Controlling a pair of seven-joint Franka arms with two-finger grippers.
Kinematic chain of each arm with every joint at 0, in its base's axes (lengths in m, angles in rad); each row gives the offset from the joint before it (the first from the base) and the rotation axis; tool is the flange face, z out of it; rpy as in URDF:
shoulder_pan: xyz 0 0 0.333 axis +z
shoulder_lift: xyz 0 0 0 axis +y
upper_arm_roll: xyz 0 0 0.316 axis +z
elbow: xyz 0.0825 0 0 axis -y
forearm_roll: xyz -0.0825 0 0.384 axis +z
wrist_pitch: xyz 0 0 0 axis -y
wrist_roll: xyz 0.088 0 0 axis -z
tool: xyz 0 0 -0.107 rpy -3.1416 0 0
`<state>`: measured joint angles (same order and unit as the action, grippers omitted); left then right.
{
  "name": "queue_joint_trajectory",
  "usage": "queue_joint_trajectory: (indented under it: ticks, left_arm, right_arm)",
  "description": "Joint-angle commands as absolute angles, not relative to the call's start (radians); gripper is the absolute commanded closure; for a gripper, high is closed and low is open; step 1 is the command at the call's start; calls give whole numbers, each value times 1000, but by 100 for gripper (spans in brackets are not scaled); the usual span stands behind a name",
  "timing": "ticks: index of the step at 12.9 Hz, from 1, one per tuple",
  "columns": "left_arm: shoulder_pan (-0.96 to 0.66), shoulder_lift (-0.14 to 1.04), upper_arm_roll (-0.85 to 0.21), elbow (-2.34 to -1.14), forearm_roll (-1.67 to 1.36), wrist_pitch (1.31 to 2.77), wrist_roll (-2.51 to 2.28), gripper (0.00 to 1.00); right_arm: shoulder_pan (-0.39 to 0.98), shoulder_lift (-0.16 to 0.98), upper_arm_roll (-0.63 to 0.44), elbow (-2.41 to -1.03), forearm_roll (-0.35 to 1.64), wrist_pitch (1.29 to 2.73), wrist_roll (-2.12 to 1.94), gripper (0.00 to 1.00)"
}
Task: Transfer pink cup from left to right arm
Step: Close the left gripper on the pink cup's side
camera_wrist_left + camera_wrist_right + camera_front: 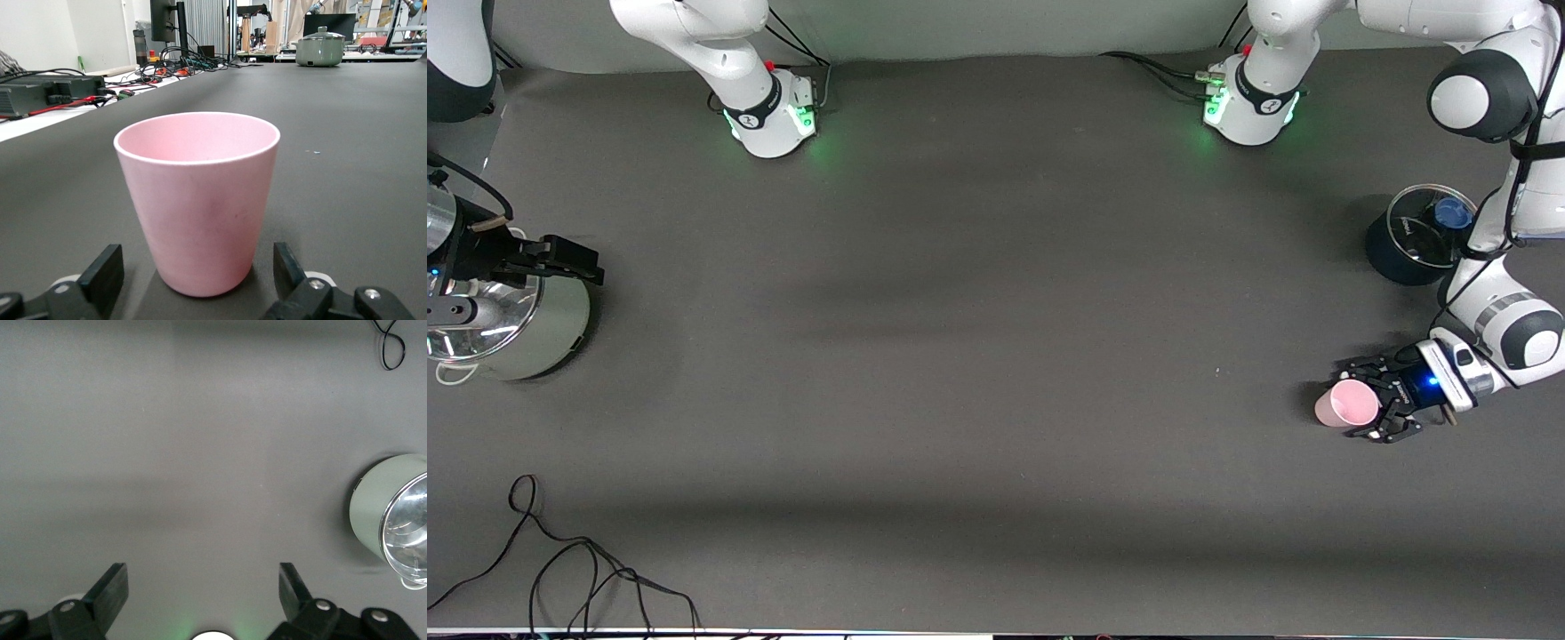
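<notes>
The pink cup's rim should stay free for my right gripper, so my left gripper should next grab the cup's lower body near the cup's base.
The pink cup (1345,404) stands upright on the table at the left arm's end. In the left wrist view the pink cup (200,193) fills the middle, mouth up and empty. My left gripper (1356,400) is low at the table and open around it. Its black fingertips (107,270) flank the cup's base with a gap on each side and touch nothing. My right gripper (203,587) shows in the front view and in its own wrist view. It is open high over bare table, with nothing between its fingers.
A dark round container (1418,236) with a clear lid and blue knob stands beside the left arm, farther from the front camera than the cup. A pale green pot (525,333) (377,517) with a glass lid sits at the right arm's end, with my black blocky-fingered right gripper (560,258) beside it. Loose cable (578,569) lies near the front edge.
</notes>
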<state>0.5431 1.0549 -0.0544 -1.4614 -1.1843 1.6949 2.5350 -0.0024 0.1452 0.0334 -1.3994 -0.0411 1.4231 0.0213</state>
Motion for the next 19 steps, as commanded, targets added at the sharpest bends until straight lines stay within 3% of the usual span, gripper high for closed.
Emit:
queue_joint_trajectory:
  ticks: [1, 6, 8, 12, 16, 19]
  left_arm:
    - [538, 1054, -46, -1466, -1184, 1692, 2482, 0]
    - [535, 1054, -48, -1468, -1183, 1690, 2485, 2]
    - [535, 1054, -48, -1468, -1183, 1690, 2494, 29]
    - [535, 1052, -49, -1468, -1183, 1692, 2497, 53]
    - [537, 1032, -67, -1467, -1195, 1687, 2484, 54]
    - [549, 1000, -165, -1460, -1209, 1706, 2401, 60]
  right_arm:
    - [3, 155, 31, -1381, -57, 1413, 5, 0]
    - [-2, 153, 31, -1381, -57, 1413, 6, 0]
    - [-2, 153, 31, -1381, -57, 1413, 6, 0]
    - [-3, 153, 29, -1381, -55, 1413, 6, 0]
    - [-3, 153, 29, -1381, -55, 1413, 6, 0]
    - [-3, 152, 29, -1381, -55, 1413, 6, 0]
